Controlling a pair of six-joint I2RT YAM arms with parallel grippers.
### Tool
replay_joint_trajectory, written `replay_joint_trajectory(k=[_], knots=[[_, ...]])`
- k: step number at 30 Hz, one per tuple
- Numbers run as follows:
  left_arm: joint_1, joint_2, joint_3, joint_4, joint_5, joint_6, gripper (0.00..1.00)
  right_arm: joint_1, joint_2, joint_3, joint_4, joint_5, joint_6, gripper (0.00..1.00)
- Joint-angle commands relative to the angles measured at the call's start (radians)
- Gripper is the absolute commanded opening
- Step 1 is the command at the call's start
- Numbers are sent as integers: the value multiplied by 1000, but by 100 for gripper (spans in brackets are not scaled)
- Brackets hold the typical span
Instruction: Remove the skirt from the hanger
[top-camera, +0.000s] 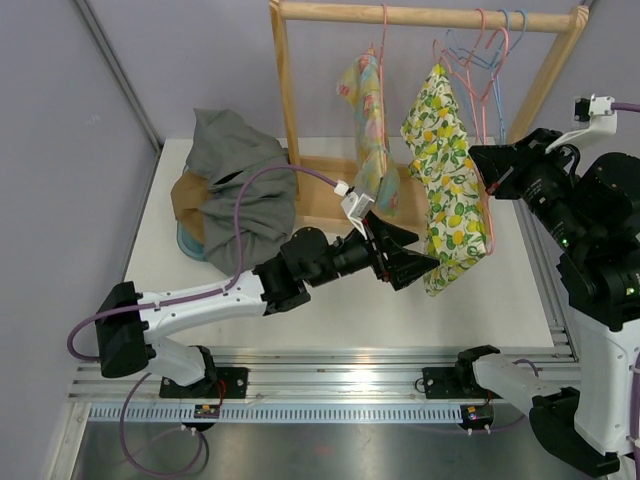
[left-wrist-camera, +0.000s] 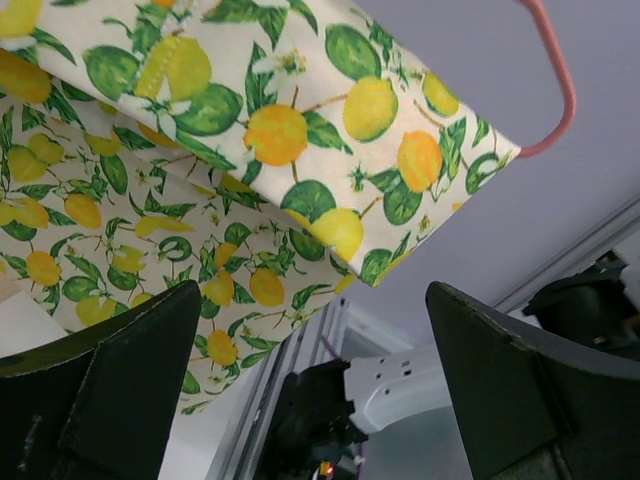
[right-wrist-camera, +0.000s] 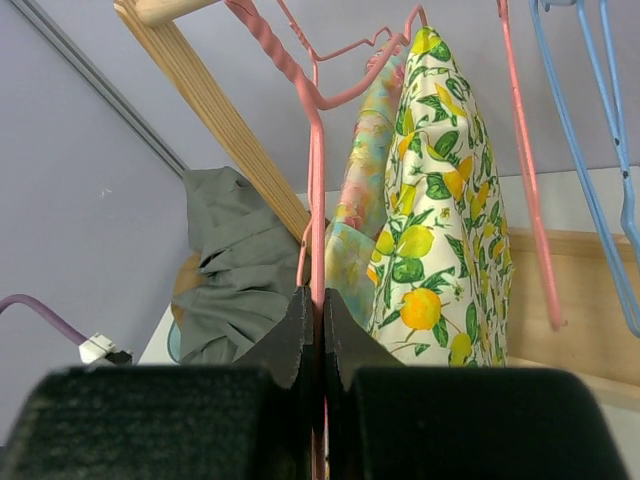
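My left gripper grabs the skirt by its loose edge (top-camera: 438, 268) next, leaving the pink hanger's end (top-camera: 489, 243) free. Then I pull the skirt off.
The skirt (top-camera: 445, 180) is white with a lemon print and hangs on a pink hanger (top-camera: 492, 120) that my right gripper holds up, off the wooden rack (top-camera: 420, 14). My left gripper (top-camera: 422, 256) is open at the skirt's lower left edge, not gripping it. In the left wrist view the skirt (left-wrist-camera: 200, 150) fills the space above the open gripper (left-wrist-camera: 315, 370), and the hanger's end (left-wrist-camera: 560, 90) sticks out of the cloth. My right gripper (top-camera: 490, 172) is shut on the pink hanger wire. In the right wrist view the gripper (right-wrist-camera: 318, 300) pinches the wire (right-wrist-camera: 317, 200), with the skirt (right-wrist-camera: 440, 200) just to its right.
A pastel floral garment (top-camera: 368, 130) hangs to the left of the skirt. A grey garment (top-camera: 240, 180) lies heaped at the table's left. Blue and pink empty hangers (top-camera: 490, 50) hang at the rack's right end. The rack's wooden base (top-camera: 330, 200) stands behind the skirt.
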Motion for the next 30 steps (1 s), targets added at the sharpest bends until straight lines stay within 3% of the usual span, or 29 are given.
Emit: replay_joint_trajectory(k=[1,7,12,17,18,21,22,28,29,30], knots=[[-1,-21,-33,257,-55,-83,99,7,-15,18,57,-32,20,0],[9,42,-16,349,-73,-158,98,5,-32,24,55,-45,43,0],[28,117,16,453,-30,-253,85,7,-41,36,42,-52,51,0],[31,169,64,452,-18,-268,79,5,-51,34,40,-63,65,0],[31,172,68,456,-23,-273,75,7,-53,34,40,-65,65,0],[32,168,64,453,-35,-271,48,5,-61,25,37,-65,65,0],[32,160,58,449,-38,-270,32,7,-64,21,38,-62,62,0],[40,74,25,366,-119,-213,8,5,-76,-34,58,-66,68,0],[38,63,25,345,-136,-204,0,7,-79,-50,63,-71,70,0],[38,45,24,311,-139,-184,0,5,-81,-56,72,-69,70,0]])
